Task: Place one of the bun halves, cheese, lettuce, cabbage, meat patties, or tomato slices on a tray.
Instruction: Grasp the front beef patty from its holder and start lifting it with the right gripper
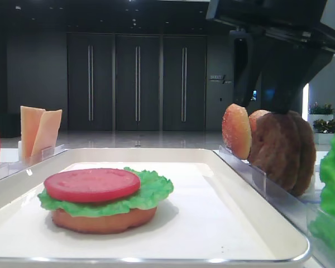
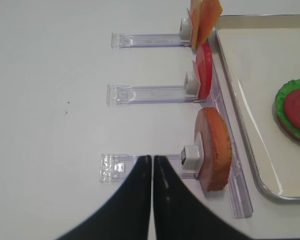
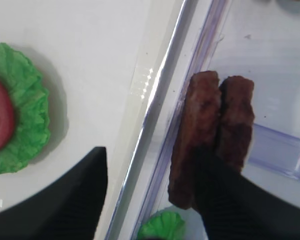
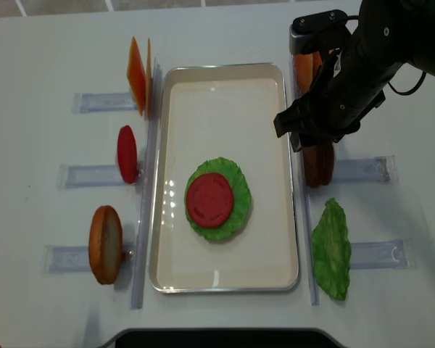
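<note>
The meat patty is standing on edge in the clear holder [image 4: 362,170]. My right gripper should next pinch it across its flat sides at the patty's upper edge [image 4: 311,165].
On the cream tray [image 4: 272,94] lies a stack: bun half [image 1: 103,220], lettuce [image 4: 235,206], and a tomato slice [image 4: 210,199] on top. Two meat patties [image 3: 210,130] stand on edge in a clear holder just right of the tray rim. My right gripper [image 3: 150,195] is open above them. One finger hangs over the tray, and the other covers the near ends of the patties, so the left patty lies between the fingers. My left gripper [image 2: 152,161] is shut on nothing, over the table beside a bun half [image 2: 213,150] in its holder.
Left of the tray, clear holders carry cheese slices [image 4: 138,76], a tomato slice [image 4: 127,154] and a bun half [image 4: 105,244]. On the right stand two more bun halves [image 1: 236,131] and a lettuce leaf [image 4: 332,250]. The tray's raised rim [image 3: 145,115] runs between my right fingers.
</note>
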Action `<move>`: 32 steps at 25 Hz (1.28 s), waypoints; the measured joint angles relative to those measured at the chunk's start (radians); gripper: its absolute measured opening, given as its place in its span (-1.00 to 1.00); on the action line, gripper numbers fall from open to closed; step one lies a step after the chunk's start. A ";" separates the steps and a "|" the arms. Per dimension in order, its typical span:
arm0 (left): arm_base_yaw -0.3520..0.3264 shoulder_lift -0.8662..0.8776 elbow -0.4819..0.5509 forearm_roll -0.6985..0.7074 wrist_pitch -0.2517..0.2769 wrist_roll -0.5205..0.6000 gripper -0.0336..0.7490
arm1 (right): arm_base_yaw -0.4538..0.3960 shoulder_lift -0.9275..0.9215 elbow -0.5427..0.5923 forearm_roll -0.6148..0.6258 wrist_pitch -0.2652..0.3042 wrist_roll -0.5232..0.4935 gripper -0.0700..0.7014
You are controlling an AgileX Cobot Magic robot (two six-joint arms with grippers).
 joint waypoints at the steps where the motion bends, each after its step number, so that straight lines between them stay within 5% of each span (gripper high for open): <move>1: 0.000 0.000 0.000 0.000 0.000 0.000 -0.93 | 0.000 0.000 0.000 0.000 0.000 -0.001 0.15; 32: 0.000 0.000 0.000 0.000 0.000 -0.022 -0.93 | 0.000 -0.001 -0.011 0.005 0.006 -0.049 0.20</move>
